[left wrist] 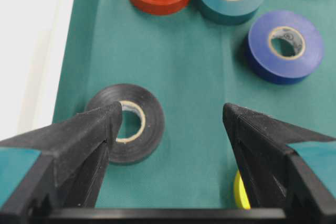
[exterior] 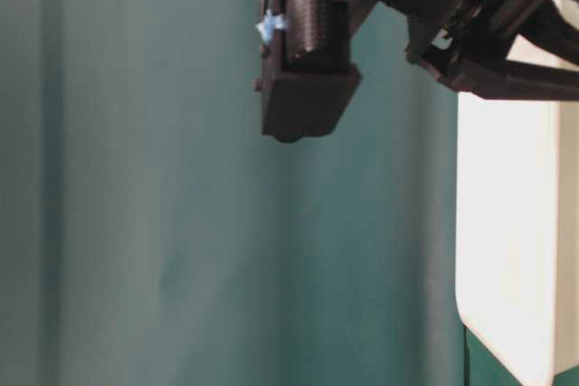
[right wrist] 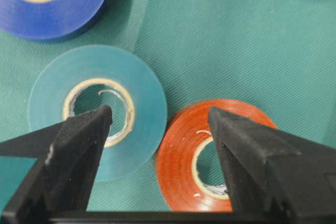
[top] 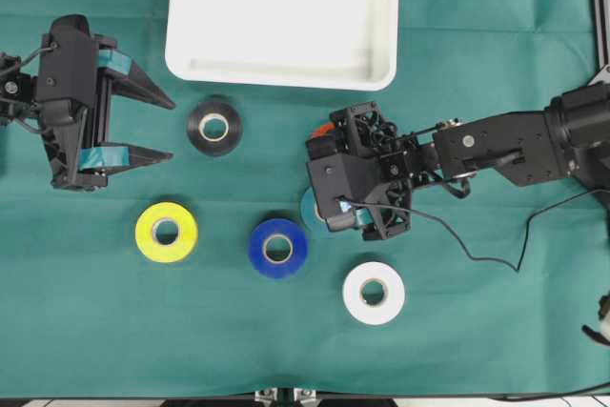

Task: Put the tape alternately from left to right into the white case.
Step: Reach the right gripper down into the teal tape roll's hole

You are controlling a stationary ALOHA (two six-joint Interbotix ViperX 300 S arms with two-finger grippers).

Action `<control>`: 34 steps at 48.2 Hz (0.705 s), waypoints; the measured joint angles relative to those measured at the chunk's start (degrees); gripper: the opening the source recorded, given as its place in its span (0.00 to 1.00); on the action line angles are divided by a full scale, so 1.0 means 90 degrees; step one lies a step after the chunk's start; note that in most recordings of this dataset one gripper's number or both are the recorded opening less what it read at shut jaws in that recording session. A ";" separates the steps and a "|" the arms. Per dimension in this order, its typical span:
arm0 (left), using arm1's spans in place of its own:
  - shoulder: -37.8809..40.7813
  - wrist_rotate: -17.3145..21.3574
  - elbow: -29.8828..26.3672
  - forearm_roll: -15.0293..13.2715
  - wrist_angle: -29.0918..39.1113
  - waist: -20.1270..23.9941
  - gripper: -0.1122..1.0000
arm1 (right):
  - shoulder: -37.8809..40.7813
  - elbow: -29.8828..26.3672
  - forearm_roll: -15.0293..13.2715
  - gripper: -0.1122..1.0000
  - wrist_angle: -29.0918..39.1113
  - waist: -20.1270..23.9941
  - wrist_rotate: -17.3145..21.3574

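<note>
My right gripper needs to lower about 2 cm first and then close on a roll, because its fingers are still above the teal roll (right wrist: 149, 100) and the orange-red roll (right wrist: 176, 153) in the right wrist view.
The white case (top: 286, 75) lies at the back middle with nothing in it. Below it on the green cloth lie a black roll (top: 214, 127), a yellow roll (top: 166, 232), a blue roll (top: 277, 248) and a white roll (top: 374, 293). My left gripper (top: 172, 128) is open just left of the black roll (left wrist: 149, 124), one finger overlapping its edge in the left wrist view. My right gripper (right wrist: 160, 111) is open, one fingertip over the teal roll's (right wrist: 142, 93) core and the other over the orange-red roll's (right wrist: 181, 150) outer band. These two rolls touch; the arm mostly hides them overhead.
The right arm (top: 496, 150) reaches in from the right edge, trailing a black cable (top: 477, 253). The table's front edge (top: 305, 394) runs along the bottom. In the table-level view, only a black arm part (exterior: 308, 70) and the case's side (exterior: 516, 241) show.
</note>
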 measured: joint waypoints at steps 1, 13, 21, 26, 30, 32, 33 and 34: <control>0.0020 0.0000 0.0000 0.0010 -0.0010 0.0000 0.90 | -0.0010 0.0000 -0.0010 0.85 0.0010 0.0020 0.0000; 0.0674 -0.0029 -0.0195 0.0010 -0.0049 0.0000 0.90 | 0.0078 -0.0117 -0.0430 0.85 0.0137 0.0146 0.0000; 0.0898 -0.0049 -0.0312 0.0010 -0.0039 0.0000 0.90 | 0.0244 -0.0283 -0.0752 0.85 0.0186 0.0146 0.0000; 0.0898 -0.0059 -0.0332 0.0010 -0.0049 0.0000 0.90 | 0.0361 -0.0381 -0.0908 0.85 0.0303 0.0146 0.0010; 0.0898 -0.0107 -0.0322 0.0010 -0.0049 0.0000 0.89 | 0.0439 -0.0449 -0.1025 0.85 0.0391 0.0156 0.0000; 0.0908 -0.0137 -0.0322 0.0000 -0.0039 0.0000 0.89 | 0.0479 -0.0488 -0.1113 0.85 0.0420 0.0186 0.0000; 0.0898 -0.0156 -0.0322 0.0000 -0.0049 0.0000 0.90 | 0.0498 -0.0508 -0.1143 0.85 0.0430 0.0195 -0.0010; 0.0898 -0.0176 -0.0322 0.0010 -0.0049 0.0000 0.90 | 0.0508 -0.0518 -0.1172 0.85 0.0430 0.0215 -0.0010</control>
